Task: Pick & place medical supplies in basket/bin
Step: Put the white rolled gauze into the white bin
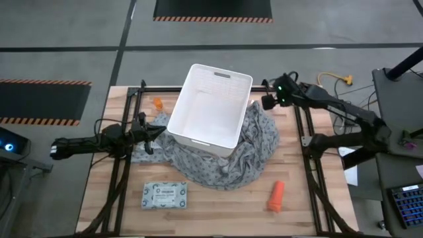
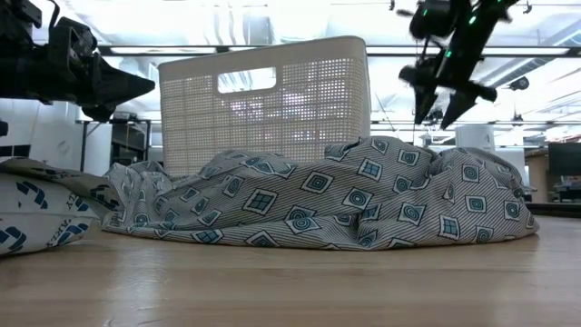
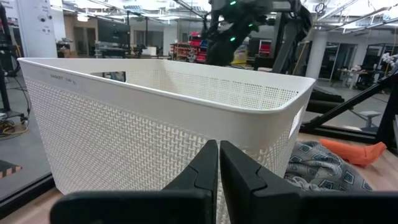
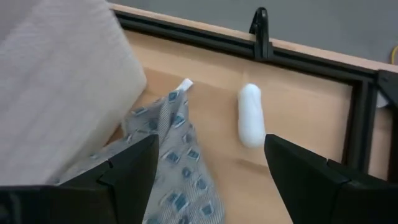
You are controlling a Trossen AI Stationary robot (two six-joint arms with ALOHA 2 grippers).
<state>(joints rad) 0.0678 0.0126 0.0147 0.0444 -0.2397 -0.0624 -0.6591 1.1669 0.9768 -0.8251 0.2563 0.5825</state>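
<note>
My right gripper should next grab the white oblong piece by its narrower part, and then put the piece in the basket.
The white basket stands on the grey patterned cloth, mid-table. My right gripper hovers open by the basket's far right corner, raised above the table. The tiny white oblong piece lies on the wood below it, beside the cloth's edge. My left gripper is shut, level, pointing at the basket's left wall. The orange tapered tube and the printed packet lie on the near part of the table. The small orange bottle sits left of the basket.
A black metal frame runs along the table's sides and far edge, close behind the white piece. The cloth bunches up around the basket's near and right sides. Bare wood shows at the near edge.
</note>
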